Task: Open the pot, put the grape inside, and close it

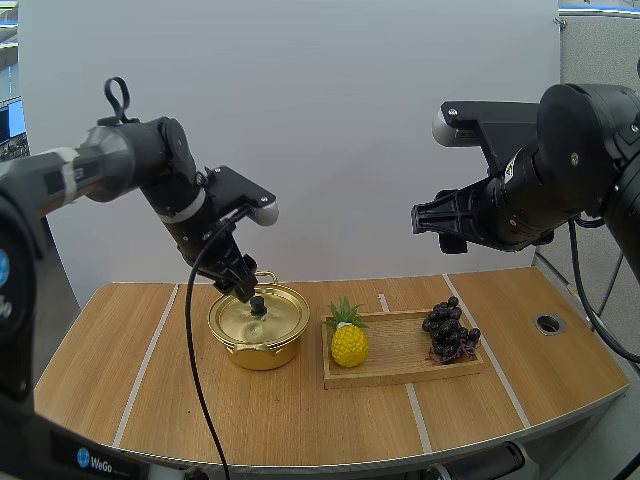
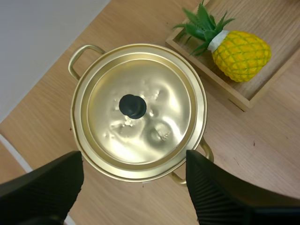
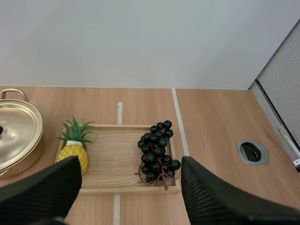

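Observation:
The gold lid is wider than my open fingers, so my left gripper will grab it next by its narrow black knob (image 1: 258,305).
A gold pot (image 1: 259,326) (image 2: 138,110) (image 3: 16,133) stands on the table with its lid on, topped by a black knob (image 1: 258,305) (image 2: 132,106). My left gripper (image 1: 243,287) (image 2: 133,187) hangs open above the lid, its fingers apart and not yet around the knob. A bunch of dark grapes (image 1: 449,328) (image 3: 157,152) lies at the right end of the wooden tray (image 1: 400,375) (image 3: 112,154). My right gripper (image 1: 425,218) (image 3: 131,197) is open, held high above the tray with nothing between its fingers.
A yellow toy pineapple (image 1: 348,338) (image 2: 232,49) (image 3: 75,145) stands at the tray's left end, close to the pot. A round cable hole (image 1: 550,323) (image 3: 252,152) sits in the table at the far right.

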